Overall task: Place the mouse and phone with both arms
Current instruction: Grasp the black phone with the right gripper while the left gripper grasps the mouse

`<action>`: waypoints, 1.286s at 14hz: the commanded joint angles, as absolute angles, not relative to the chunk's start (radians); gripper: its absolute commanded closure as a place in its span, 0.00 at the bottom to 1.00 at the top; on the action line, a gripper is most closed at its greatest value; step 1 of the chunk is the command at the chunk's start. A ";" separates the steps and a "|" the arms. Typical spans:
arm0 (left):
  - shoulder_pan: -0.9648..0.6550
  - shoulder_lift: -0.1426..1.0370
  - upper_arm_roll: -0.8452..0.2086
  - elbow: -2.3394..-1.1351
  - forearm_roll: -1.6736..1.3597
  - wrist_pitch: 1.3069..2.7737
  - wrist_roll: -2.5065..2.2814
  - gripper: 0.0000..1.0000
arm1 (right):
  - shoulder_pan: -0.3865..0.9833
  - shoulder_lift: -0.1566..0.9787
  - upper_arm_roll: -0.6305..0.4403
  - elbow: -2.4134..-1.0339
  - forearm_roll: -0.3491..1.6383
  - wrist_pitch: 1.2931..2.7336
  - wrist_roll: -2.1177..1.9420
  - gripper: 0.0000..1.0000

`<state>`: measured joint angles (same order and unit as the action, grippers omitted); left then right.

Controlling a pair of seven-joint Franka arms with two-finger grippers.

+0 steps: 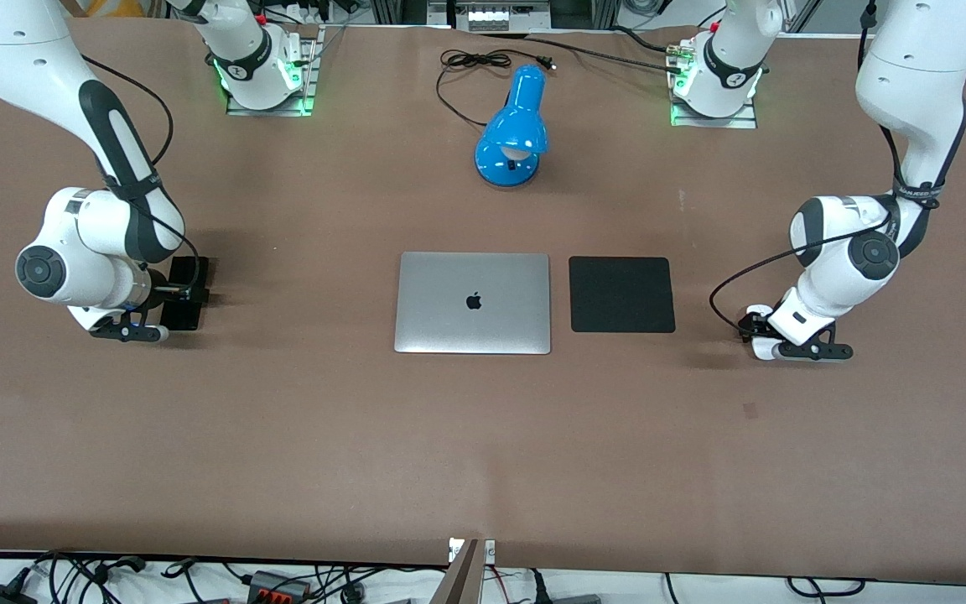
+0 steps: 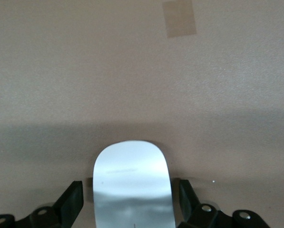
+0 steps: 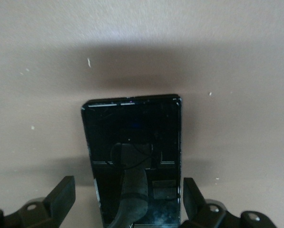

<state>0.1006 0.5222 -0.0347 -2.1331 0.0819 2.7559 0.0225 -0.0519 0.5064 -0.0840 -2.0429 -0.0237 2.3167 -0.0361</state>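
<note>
I need to place the phone, so I should pick it up next with my right gripper by its long side edges, which leaves the phone's black screen point(image 3: 132, 152) free.
The white mouse point(image 2: 131, 175) lies on the brown table toward the left arm's end. My left gripper point(image 2: 132, 199) is low over it and open, one finger point(image 2: 75, 199) on each side with a small gap. In the front view the left gripper point(image 1: 758, 334) hides part of the mouse. The black phone point(image 3: 132, 142) lies flat toward the right arm's end, and part of it shows in the front view point(image 1: 184, 312). My right gripper point(image 3: 127, 197) is open and straddles the phone's near end, its fingers point(image 3: 63, 194) clear of the phone's edges. In the front view the right gripper point(image 1: 185, 289) sits low over the phone.
A closed silver laptop point(image 1: 472, 302) lies mid-table with a square black mat point(image 1: 621, 294) beside it, toward the left arm's end. A blue desk lamp point(image 1: 512, 130) and its black cord point(image 1: 475, 63) lie near the arm bases. A small tape patch point(image 2: 180, 18) marks the table.
</note>
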 commanded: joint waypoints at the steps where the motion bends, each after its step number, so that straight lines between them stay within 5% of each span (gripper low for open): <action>1: 0.109 0.511 -0.043 -2.137 0.100 2.770 0.017 0.53 | -0.060 0.518 -0.089 -2.054 -0.041 2.338 -0.043 0.00; 2: 0.112 0.509 -0.043 -2.137 0.100 2.767 0.012 0.67 | -0.057 0.517 -0.090 -2.054 -0.041 2.339 -0.043 0.00; 7: 0.101 0.460 -0.048 -2.123 0.100 2.734 0.023 0.69 | -0.061 0.526 -0.097 -2.054 -0.086 2.338 -0.052 0.00; 11: 0.092 0.430 -0.145 -1.927 0.100 2.375 0.014 0.69 | -0.058 0.528 -0.095 -2.052 -0.086 2.336 -0.051 0.00; 13: 0.091 0.431 -0.247 -1.922 0.097 2.335 -0.070 0.69 | -0.057 0.528 -0.095 -2.052 -0.086 2.333 -0.051 0.48; 15: 0.049 0.445 -0.307 -1.937 0.100 2.339 -0.261 0.69 | -0.054 0.528 -0.095 -2.052 -0.086 2.326 -0.051 0.77; 18: -0.034 0.474 -0.305 -1.969 0.120 2.388 -0.359 0.70 | -0.055 0.519 -0.094 -2.042 -0.086 2.301 -0.055 0.82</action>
<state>-0.0183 0.4548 -0.3049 -1.9489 0.0843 2.3497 -0.3080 -0.0510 0.5172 -0.0944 -2.0428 -0.0675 2.3158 -0.0442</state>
